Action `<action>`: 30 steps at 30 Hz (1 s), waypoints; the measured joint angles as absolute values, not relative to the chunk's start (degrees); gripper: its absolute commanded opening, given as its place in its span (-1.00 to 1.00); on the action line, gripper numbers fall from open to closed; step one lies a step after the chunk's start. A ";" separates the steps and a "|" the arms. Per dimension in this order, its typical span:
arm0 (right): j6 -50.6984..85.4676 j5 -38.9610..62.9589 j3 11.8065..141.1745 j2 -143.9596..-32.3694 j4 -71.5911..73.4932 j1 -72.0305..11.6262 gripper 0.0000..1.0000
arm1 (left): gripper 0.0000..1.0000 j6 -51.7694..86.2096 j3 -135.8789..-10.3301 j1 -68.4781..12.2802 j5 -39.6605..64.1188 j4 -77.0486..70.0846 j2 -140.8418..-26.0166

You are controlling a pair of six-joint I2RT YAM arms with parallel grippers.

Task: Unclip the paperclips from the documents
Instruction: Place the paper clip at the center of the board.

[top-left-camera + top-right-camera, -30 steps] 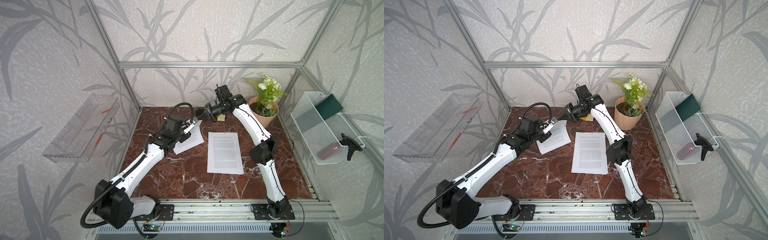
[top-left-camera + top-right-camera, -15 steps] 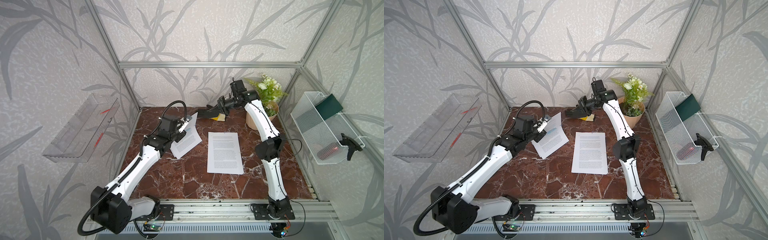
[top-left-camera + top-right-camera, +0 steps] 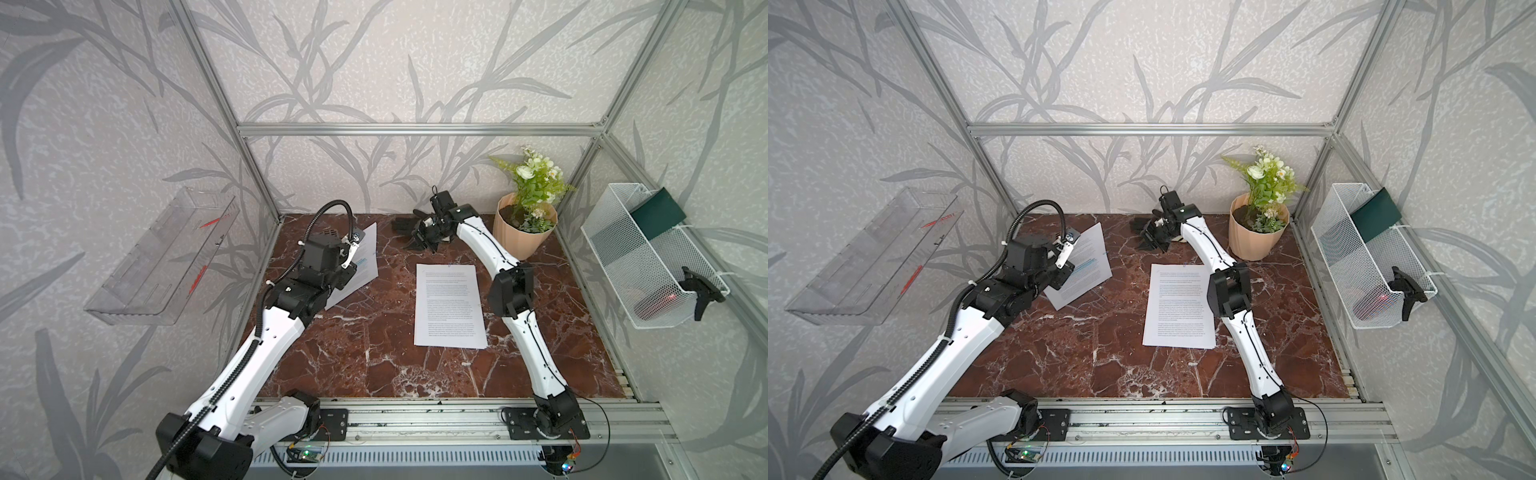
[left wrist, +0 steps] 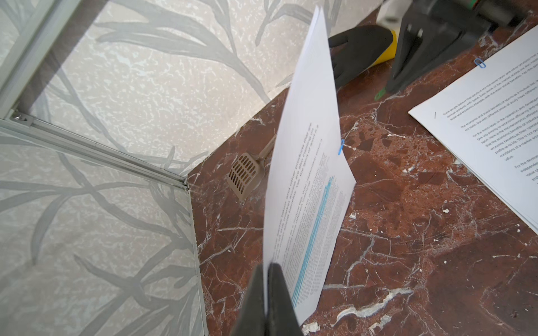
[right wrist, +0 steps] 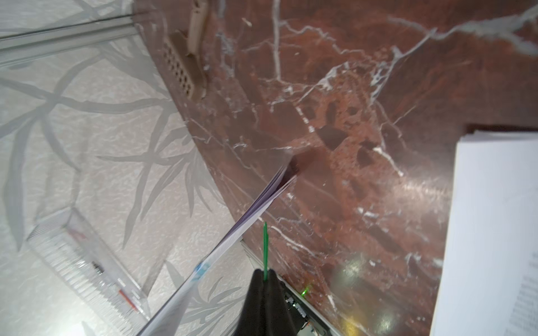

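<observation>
The free tip of the green paperclip hangs well above the marble surface, so my right gripper needs to keep holding the paperclip and lower it about 11 cm toward the tabletop before letting go.
My left gripper is shut on the near edge of the blue-highlighted document, holding it tilted up off the marble; in both top views it stands at the back left. A blue paperclip sits on its far edge. My right gripper is shut on a green paperclip, hovering just beyond that document. The second document lies flat mid-table with a blue paperclip on its top edge.
A potted plant stands back right, and a wire basket hangs on the right wall. A brown slotted scoop lies in the back left corner. A black glove rests by the back wall. A clear tray hangs left.
The left gripper has lifted the highlighted document from nearly flat to steeply tilted. The right arm drew back from its far corner, then moved down, clear of it.
</observation>
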State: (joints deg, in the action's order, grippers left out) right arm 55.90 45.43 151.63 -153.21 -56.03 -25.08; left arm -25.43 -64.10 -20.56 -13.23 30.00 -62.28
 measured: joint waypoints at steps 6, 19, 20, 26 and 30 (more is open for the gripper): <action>54.43 42.00 148.33 -158.26 -52.49 -26.72 -1.00 | -1.00 -24.49 -66.92 -20.56 -13.78 33.15 -60.45; 52.23 37.65 148.00 -158.78 -47.62 -27.97 -0.95 | -1.00 -24.71 -69.28 -20.56 -12.53 37.89 -60.55; 52.10 37.52 148.00 -158.89 -47.42 -28.27 -0.80 | -1.00 -24.86 -69.54 -20.56 -12.38 38.00 -60.55; 51.44 37.34 148.00 -159.09 -46.44 -29.56 -0.20 | -1.00 -25.58 -70.78 -20.56 -11.97 39.05 -60.55; 50.87 37.52 148.00 -158.91 -46.37 -29.63 -0.06 | -1.00 -25.98 -70.78 -20.56 -11.88 39.38 -60.55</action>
State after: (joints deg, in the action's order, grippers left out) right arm 50.87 37.52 148.00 -158.91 -46.37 -29.63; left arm -25.98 -70.78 -20.56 -11.88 39.38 -60.55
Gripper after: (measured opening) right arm 0.442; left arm 0.048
